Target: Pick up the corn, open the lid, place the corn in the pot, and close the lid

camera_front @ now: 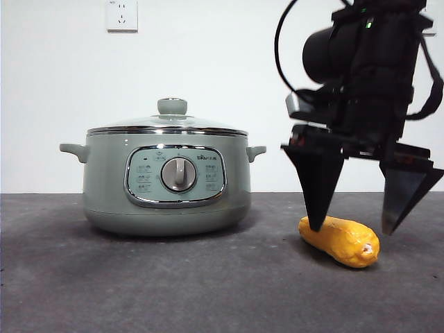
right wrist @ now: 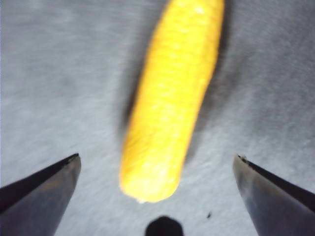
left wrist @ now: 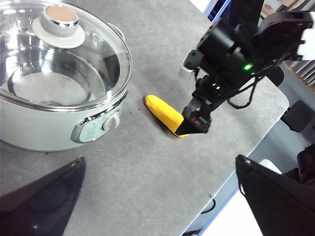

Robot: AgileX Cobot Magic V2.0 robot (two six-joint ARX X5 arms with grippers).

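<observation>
My left gripper grabs the lid by its round knob next, to open the pot for the corn (camera_front: 340, 240).
The corn (camera_front: 340, 240) lies on the dark table right of the pot (camera_front: 166, 184). It also shows in the left wrist view (left wrist: 164, 114) and the right wrist view (right wrist: 170, 98). My right gripper (camera_front: 352, 227) hangs open just above the corn, one jaw on each side of it, not touching. The lid (camera_front: 168, 125) with its green knob (camera_front: 172, 106) sits shut on the pot; it shows in the left wrist view (left wrist: 93, 49). My left gripper (left wrist: 157, 196) is open and empty, held high above the table in front of the pot.
A white wall with a socket (camera_front: 121, 15) stands behind the table. The table's edge (left wrist: 231, 167) runs close beyond the corn in the left wrist view, with floor and gear past it.
</observation>
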